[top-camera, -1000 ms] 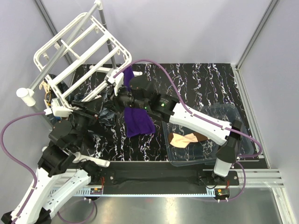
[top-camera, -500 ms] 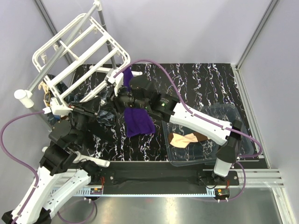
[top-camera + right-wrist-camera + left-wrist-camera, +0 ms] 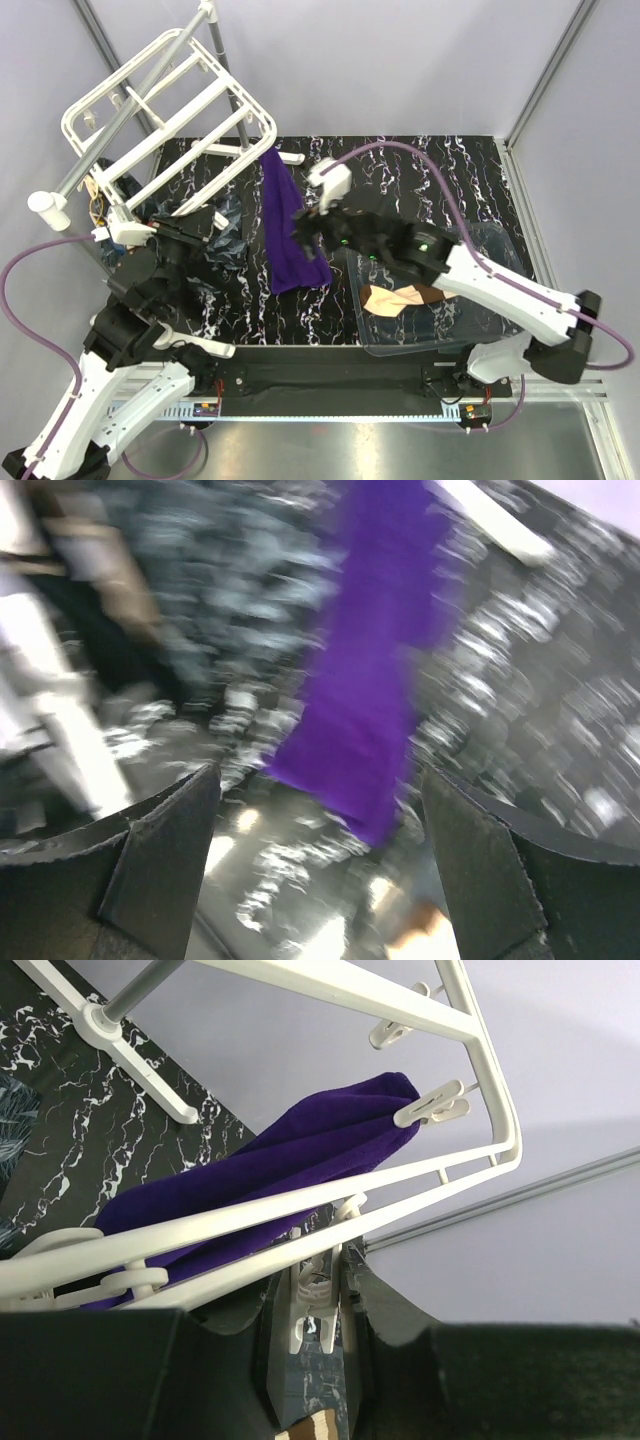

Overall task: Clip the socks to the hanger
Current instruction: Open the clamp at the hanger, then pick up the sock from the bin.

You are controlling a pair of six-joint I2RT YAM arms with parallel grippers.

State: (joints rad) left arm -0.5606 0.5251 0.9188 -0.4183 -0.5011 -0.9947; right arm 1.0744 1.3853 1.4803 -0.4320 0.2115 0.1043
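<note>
The right gripper grabs the peach sock [image 3: 392,299] just below its cuff next, so the cuff's edge stays free to enter the hanger's clip.
The white hanger [image 3: 165,100] tilts at the back left on its stand. A purple sock [image 3: 285,220] hangs from a clip at the hanger's near corner, and the left wrist view shows that clip [image 3: 432,1105] biting the sock [image 3: 260,1175] under the hanger's rail [image 3: 480,1070]. My left gripper [image 3: 205,222] is shut on another small white clip [image 3: 318,1305] below the rail. My right gripper [image 3: 305,228] is open beside the hanging sock [image 3: 375,680], nothing between its fingers [image 3: 165,860]. A peach sock [image 3: 392,299] with a dark brown cuff lies in the bin.
A clear plastic bin [image 3: 500,290] sits at the front right of the black marbled table. The grey pole [image 3: 225,60] rises behind the hanger. A dark patterned cloth [image 3: 228,250] lies near my left gripper. A white cylinder [image 3: 50,208] stands at the far left.
My right gripper opened and drew back to the right, away from the clip at my left gripper; the purple sock still hangs from its clip. My left gripper closed on a clip and the hanger shifted slightly left.
</note>
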